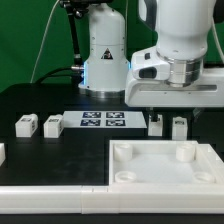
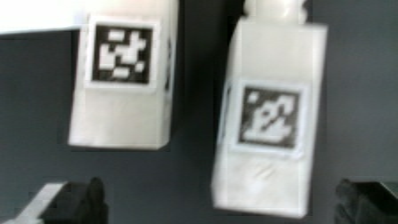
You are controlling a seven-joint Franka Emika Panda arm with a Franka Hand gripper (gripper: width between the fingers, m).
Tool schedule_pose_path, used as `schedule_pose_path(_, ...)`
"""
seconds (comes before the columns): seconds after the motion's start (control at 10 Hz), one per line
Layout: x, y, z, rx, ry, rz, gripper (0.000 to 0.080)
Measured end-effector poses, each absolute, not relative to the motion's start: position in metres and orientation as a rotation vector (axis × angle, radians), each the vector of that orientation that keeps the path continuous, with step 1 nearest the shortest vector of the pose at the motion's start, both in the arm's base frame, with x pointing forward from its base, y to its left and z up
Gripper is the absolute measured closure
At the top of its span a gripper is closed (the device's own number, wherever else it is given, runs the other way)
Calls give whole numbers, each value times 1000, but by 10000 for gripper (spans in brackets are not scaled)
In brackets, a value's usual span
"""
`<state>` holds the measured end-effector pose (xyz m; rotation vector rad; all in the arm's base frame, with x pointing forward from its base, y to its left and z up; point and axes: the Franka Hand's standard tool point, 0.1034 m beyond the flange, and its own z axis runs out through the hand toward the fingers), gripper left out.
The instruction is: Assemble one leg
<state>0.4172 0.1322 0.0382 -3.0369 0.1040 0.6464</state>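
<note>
Next, my gripper grabs the leg by its tagged body (image 1: 180, 129), leaving the leg's narrow neck free to go into the white panel (image 1: 150, 172).
Two white legs lie side by side on the black table under my gripper (image 1: 166, 110), one leg (image 1: 156, 122) and another (image 1: 179, 126) next to it. In the wrist view both show their black-and-white tags: one leg (image 2: 121, 75) lies off to the side, and the other leg (image 2: 270, 110) reaches into the gap between my fingers. My gripper (image 2: 222, 203) is open, with one dark fingertip (image 2: 71, 200) and the other fingertip (image 2: 374, 200) wide apart and touching nothing. The large white panel (image 1: 150, 172) with its raised rim lies in front.
Two more legs (image 1: 27, 124) (image 1: 53, 124) lie at the exterior view's left. The marker board (image 1: 104, 121) lies in the middle of the table. A long white part (image 1: 50, 200) lies along the front edge. The robot's base (image 1: 103, 50) stands behind.
</note>
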Motion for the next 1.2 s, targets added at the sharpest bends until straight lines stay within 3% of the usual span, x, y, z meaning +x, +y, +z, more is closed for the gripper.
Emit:
schedule_pose_path(0.4,406,136,41,-2909,73,1150,150)
schedule_pose_path(0.6,411,135,35,-2827,77,1345,150)
schedule_pose_path(1.2,409,147,25,-2838,66,1352,150)
